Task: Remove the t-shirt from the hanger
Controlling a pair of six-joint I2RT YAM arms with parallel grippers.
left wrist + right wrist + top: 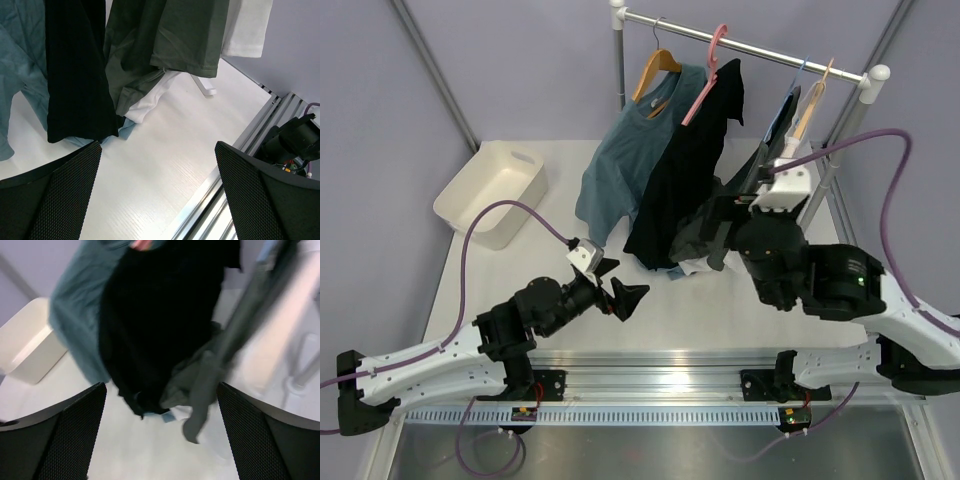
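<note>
The right gripper grips the white t-shirt's near shoulder [790, 148] over the pale tan hanger next, which leaves the hanger's hook side free for my left gripper.
The pale tan hanger [812, 103] hangs near the right end of the rail, and my right arm hides what hangs below it. White t-shirt cloth shows in the left wrist view at the top right [247, 27] and under a dark green shirt [150, 102]. A small white bit [697, 268] shows on the table in the top view. My right gripper [718, 225] is open and empty, close to the hanging clothes; its wrist view [160, 440] is blurred. My left gripper [620, 283] is open and empty, low over the table in front of the clothes [157, 200].
A blue-grey t-shirt [620, 160] on a wooden hanger and a black shirt [685, 180] on a pink hanger hang to the left. The dark green shirt [170, 40] hangs beside the white cloth. A white bin [490, 190] stands at the back left. The rack's foot [202, 85] is on the table.
</note>
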